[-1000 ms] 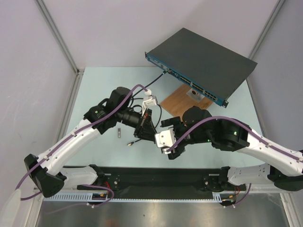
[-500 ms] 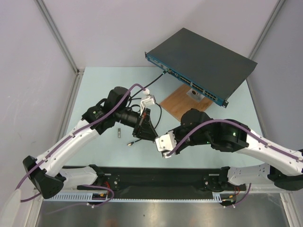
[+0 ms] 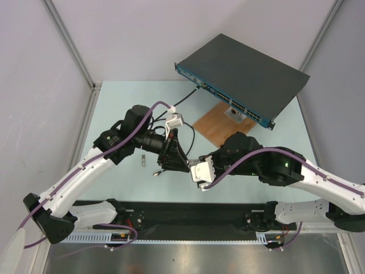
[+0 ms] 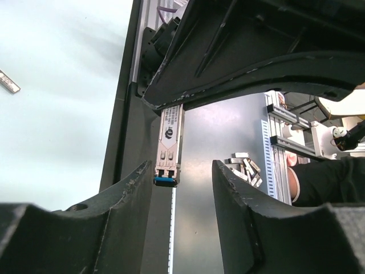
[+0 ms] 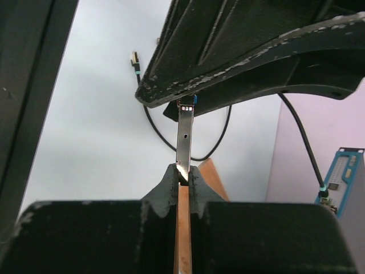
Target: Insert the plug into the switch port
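Observation:
The left gripper grabs the plug by its blue tab end next. That leaves the opposite end free to go into the switch port.
The plug (image 5: pixel 184 134) is a thin silver module with a blue tab (image 4: pixel 166 181). My right gripper (image 5: pixel 181 174) is shut on one end of it. The tab end sits between the fingers of my left gripper (image 4: pixel 181 184), which is open; the plug lies close by the left finger (image 4: pixel 122 194) and well apart from the other. In the top view both grippers meet above the table's near middle, the left gripper (image 3: pixel 173 153) facing the right gripper (image 3: pixel 187 165). The switch (image 3: pixel 245 74), black on top with a blue port face, stands at the far right.
A brown wooden board (image 3: pixel 219 123) lies in front of the switch. A black cable (image 3: pixel 191 94) runs from a switch port and loops under my left gripper, ending in a loose connector (image 3: pixel 156 172). A small metal piece (image 3: pixel 144 160) lies on the table to the left.
My right gripper came in toward the left one and shut on the plug. The left gripper's jaws then opened off it. Both arms shifted slightly.

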Controlling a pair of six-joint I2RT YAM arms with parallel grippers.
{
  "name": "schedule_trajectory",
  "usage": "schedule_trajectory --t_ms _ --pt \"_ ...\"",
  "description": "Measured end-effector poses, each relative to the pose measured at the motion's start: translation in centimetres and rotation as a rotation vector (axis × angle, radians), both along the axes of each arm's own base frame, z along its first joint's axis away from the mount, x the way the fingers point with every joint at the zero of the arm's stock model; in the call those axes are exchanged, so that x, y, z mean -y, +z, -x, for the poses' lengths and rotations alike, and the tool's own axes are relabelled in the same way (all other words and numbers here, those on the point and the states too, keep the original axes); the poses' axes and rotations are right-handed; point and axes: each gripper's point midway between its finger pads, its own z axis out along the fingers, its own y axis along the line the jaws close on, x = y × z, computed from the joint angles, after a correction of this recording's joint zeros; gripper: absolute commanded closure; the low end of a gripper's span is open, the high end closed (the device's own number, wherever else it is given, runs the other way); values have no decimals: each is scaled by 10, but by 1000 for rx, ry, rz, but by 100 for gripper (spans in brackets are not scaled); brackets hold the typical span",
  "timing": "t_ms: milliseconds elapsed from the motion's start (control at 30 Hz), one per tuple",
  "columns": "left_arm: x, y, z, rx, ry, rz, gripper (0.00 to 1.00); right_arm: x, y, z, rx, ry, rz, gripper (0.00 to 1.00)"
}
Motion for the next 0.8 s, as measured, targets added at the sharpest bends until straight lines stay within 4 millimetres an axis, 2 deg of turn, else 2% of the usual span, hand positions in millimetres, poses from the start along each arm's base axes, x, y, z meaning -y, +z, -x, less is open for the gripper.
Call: schedule_trajectory --t_ms 200,300,400,500,533,600,633,667,700,733,767,800 --pt "0 -1 -1 -1 5 -3 48 -1 5 -4 28 -6 -12 100" --pt "0 -1 -1 -4 5 -5 56 -1 5 -5 35 -7 -9 100" --pt "0 -1 -2 -10 9 -6 70 -1 6 -4 43 -1 -10 100" --pt "1 -1 -3 -10 12 -4 76 -2 7 -3 50 5 -14 100" --pt "0 -1 -3 -9 13 -3 83 -2 8 -3 53 7 -16 100" --pt "1 0 -4 -7 12 1 89 -1 9 -3 58 7 -14 100" --pt "1 -1 -4 -7 11 2 96 -1 9 -3 61 6 -13 100" --pt "2 -1 -4 -9 12 3 100 -1 8 -4 63 4 -11 96" --pt "2 -2 -4 -9 12 4 100 -1 8 -4 63 4 -10 86" --pt "2 -2 -5 -9 12 5 100 -1 7 -4 64 2 -8 76" --pt "2 -2 -5 -8 13 5 100 0 7 -4 63 0 -7 58" --pt "3 -2 -5 -6 13 7 100 0 7 -5 62 -4 -8 51"
